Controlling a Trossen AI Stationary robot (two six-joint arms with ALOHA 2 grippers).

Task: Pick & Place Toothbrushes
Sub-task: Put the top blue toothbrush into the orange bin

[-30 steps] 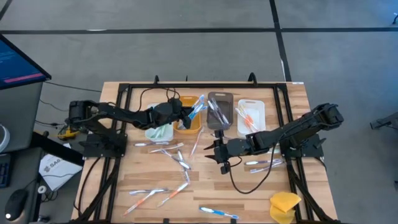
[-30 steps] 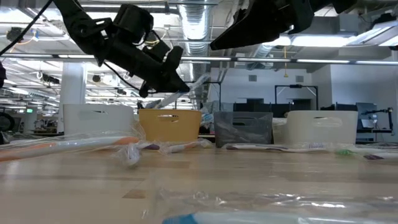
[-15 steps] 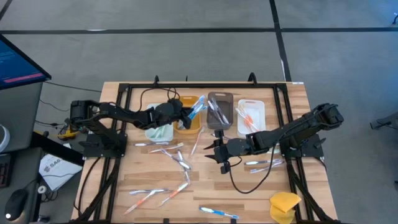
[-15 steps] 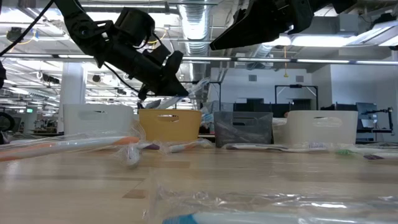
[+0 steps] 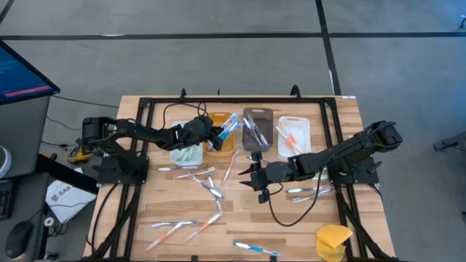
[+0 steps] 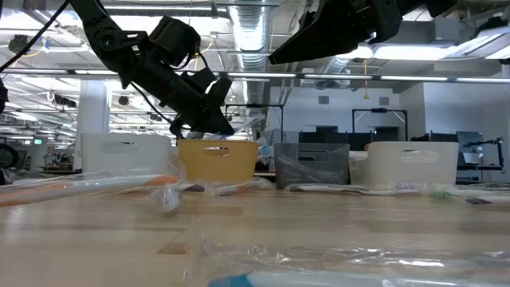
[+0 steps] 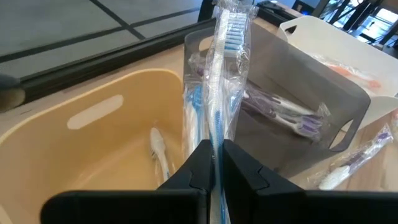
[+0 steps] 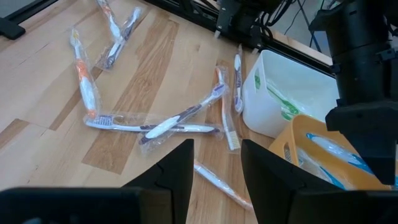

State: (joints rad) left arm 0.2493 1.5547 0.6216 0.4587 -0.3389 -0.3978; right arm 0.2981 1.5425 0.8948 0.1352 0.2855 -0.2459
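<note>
The blue toothbrush's handle (image 7: 217,129) is over the yellow bin, and its head is along the brush leaning there. It is time for my left gripper to open.
My left gripper (image 5: 216,134) is over the yellow bin (image 5: 220,144), shut on a blue toothbrush in a clear wrapper (image 7: 219,81). The brush's bristle head (image 7: 231,31) reaches out past the fingers toward the grey bin (image 5: 256,129). Another blue brush and a white one lie inside the yellow bin (image 7: 93,143). My right gripper (image 5: 249,180) hangs open above the table's middle, in front of the grey bin, with nothing between its fingers (image 8: 186,165). Several wrapped toothbrushes (image 5: 198,175) lie loose on the wood. My left gripper pinches the wrapped toothbrush by its handle (image 7: 216,134) between the two fingers. The fingers slant down from the table's left and lie along the brush. The brush sticks out ahead of them, head foremost, lifted above the yellow bin. Its rear end is hidden by the fingers.
A pale bin (image 5: 186,154) stands left of the yellow one, and a white bin (image 5: 293,137) with orange brushes right of the grey one. More loose brushes lie near the front edge (image 5: 255,249) and under the right arm (image 5: 306,191). A yellow sponge (image 5: 333,239) sits front right.
My left gripper has tipped downward over the yellow bin, still shut on the blue toothbrush, whose head now sits lower and closer to the bin's rim.
</note>
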